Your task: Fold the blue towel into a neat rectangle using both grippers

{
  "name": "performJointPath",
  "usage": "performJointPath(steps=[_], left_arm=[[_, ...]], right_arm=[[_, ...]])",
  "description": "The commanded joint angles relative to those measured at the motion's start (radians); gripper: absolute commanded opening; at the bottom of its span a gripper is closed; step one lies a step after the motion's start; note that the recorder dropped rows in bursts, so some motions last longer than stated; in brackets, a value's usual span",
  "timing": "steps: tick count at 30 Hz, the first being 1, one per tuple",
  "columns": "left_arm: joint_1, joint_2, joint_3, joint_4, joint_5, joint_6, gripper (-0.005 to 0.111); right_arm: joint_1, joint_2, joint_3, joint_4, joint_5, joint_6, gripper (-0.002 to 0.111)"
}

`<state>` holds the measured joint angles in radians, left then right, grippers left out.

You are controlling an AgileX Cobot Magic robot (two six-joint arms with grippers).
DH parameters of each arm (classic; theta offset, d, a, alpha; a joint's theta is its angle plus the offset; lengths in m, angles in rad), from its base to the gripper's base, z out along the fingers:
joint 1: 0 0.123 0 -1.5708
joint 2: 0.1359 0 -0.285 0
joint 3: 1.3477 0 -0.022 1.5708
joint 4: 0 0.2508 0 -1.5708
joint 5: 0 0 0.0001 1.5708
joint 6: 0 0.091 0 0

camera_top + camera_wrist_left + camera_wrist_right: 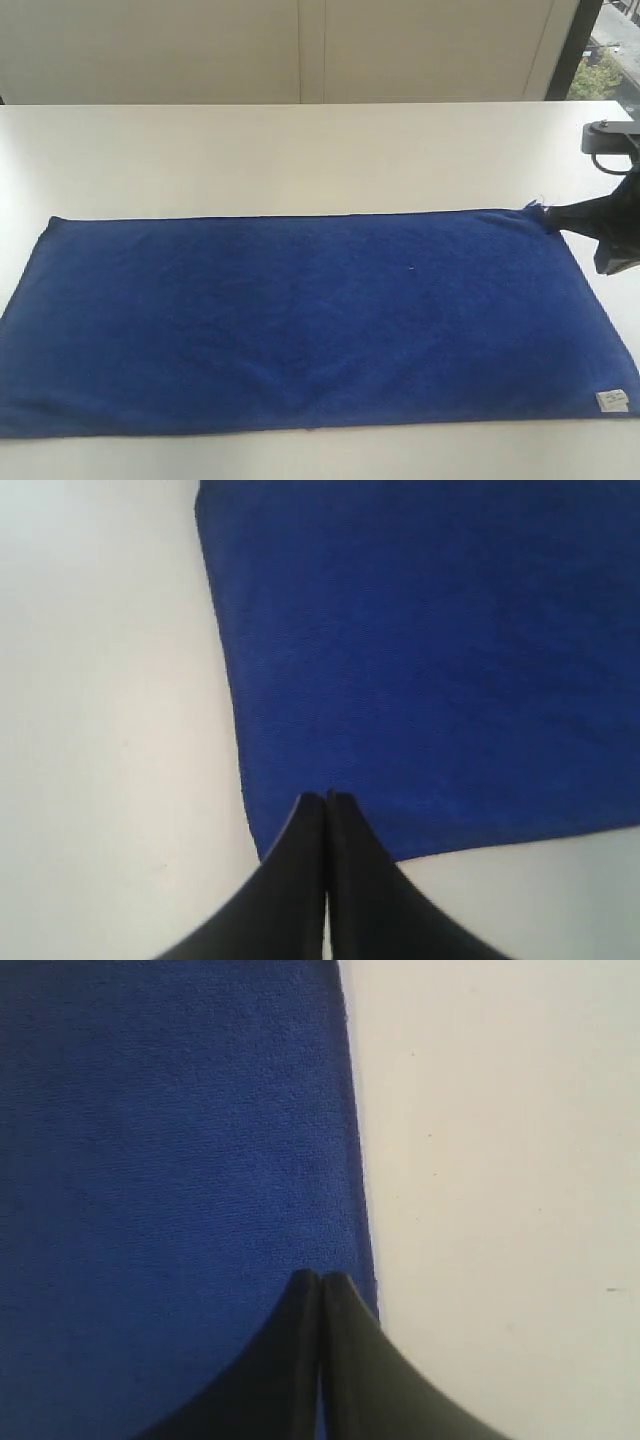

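Observation:
I will fold the blue towel's labelled end over the towel's middle (310, 315), so I need to grab the blue towel by its short edge (592, 299) with my right gripper next.
The blue towel (300, 320) lies spread flat and long across the white table (300, 150), with its white label (612, 401) at the near right corner. My right gripper (552, 216) comes in from the right edge, its shut tip at the towel's far right corner beside frayed threads. In the right wrist view the right gripper (320, 1276) is shut, tips over the towel (170, 1160) just inside its edge. My left gripper (327, 796) is also shut, tips over the towel (430, 660) close to a corner. The left gripper is outside the exterior view. Nothing shows between either pair of fingers.
Bare white tabletop (110, 730) surrounds the towel on all sides. Pale wall panels (300, 50) stand behind the table, with a window (612, 55) at the far right. A black part of the right arm (608, 138) hangs over the table's right edge.

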<state>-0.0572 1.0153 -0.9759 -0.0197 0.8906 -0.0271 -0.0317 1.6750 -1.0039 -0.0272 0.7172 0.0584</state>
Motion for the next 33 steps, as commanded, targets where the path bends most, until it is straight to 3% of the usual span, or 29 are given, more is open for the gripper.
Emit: performJointPath(steps=[1, 4, 6, 8, 11, 15, 23, 33], left_arm=[[0.105, 0.028, -0.024, -0.142, 0.054, 0.114, 0.0], [0.15, 0.078, -0.058, -0.355, 0.111, 0.261, 0.0], [0.155, 0.112, -0.077, -0.416, 0.122, 0.311, 0.0], [0.155, 0.136, -0.083, -0.374, 0.108, 0.283, 0.0], [0.155, 0.149, -0.083, -0.163, 0.093, 0.105, 0.0], [0.155, 0.137, -0.083, 0.047, 0.099, -0.081, 0.0], [0.155, 0.133, -0.083, 0.055, 0.093, -0.069, 0.0], [0.155, 0.133, -0.083, 0.055, 0.045, -0.068, 0.0]], right_arm=[[-0.01, 0.031, -0.001, -0.002, -0.019, -0.013, 0.0], [-0.01, 0.035, -0.001, 0.001, -0.019, -0.013, 0.0], [-0.01, 0.035, -0.001, 0.006, -0.019, -0.013, 0.0], [-0.01, 0.035, -0.001, 0.005, -0.016, -0.013, 0.0], [-0.01, 0.037, 0.001, 0.005, -0.029, -0.011, 0.001], [-0.01, 0.045, 0.027, 0.005, -0.078, -0.011, 0.012], [-0.01, 0.101, 0.063, 0.005, -0.17, -0.011, 0.037], [-0.019, 0.167, 0.058, -0.051, -0.219, -0.036, 0.04]])
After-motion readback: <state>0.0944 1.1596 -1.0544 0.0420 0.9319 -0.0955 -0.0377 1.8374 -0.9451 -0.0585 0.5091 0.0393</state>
